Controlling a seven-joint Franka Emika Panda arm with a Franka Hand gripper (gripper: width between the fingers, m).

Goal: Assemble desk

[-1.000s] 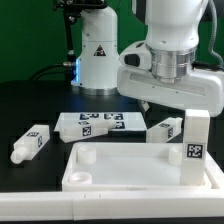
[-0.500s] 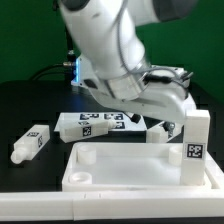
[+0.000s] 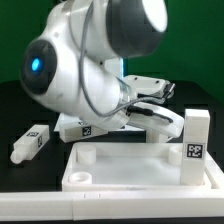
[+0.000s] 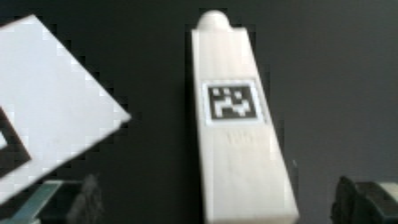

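The gripper grabs the leg by its flat, pegless end (image 4: 251, 198) next, so the leg's rounded peg stays free to enter the desk panel's corner.
The white desk panel (image 3: 130, 168) lies rim up at the front of the table. One tagged leg (image 3: 196, 140) stands upright in its corner at the exterior view's right. A second leg (image 3: 30, 143) lies loose at the left. A third leg (image 4: 235, 120) lies on the black table, partly hidden behind the hand in the exterior view (image 3: 166, 130). My gripper (image 4: 222, 205) is open and hovers just over this leg. Its dark fingers (image 4: 71, 200) stand wide apart on either side of the leg's end and do not touch it. In the exterior view the gripper (image 3: 152, 118) is low behind the panel.
The marker board (image 3: 78, 128) lies behind the panel, and its corner shows beside the leg in the wrist view (image 4: 45, 100). The bent arm (image 3: 90, 60) fills the middle of the exterior view and hides the table behind it.
The arm has swung over and bent down. The hand has turned and dropped from above the panel's back edge to the leg lying beside the marker board.
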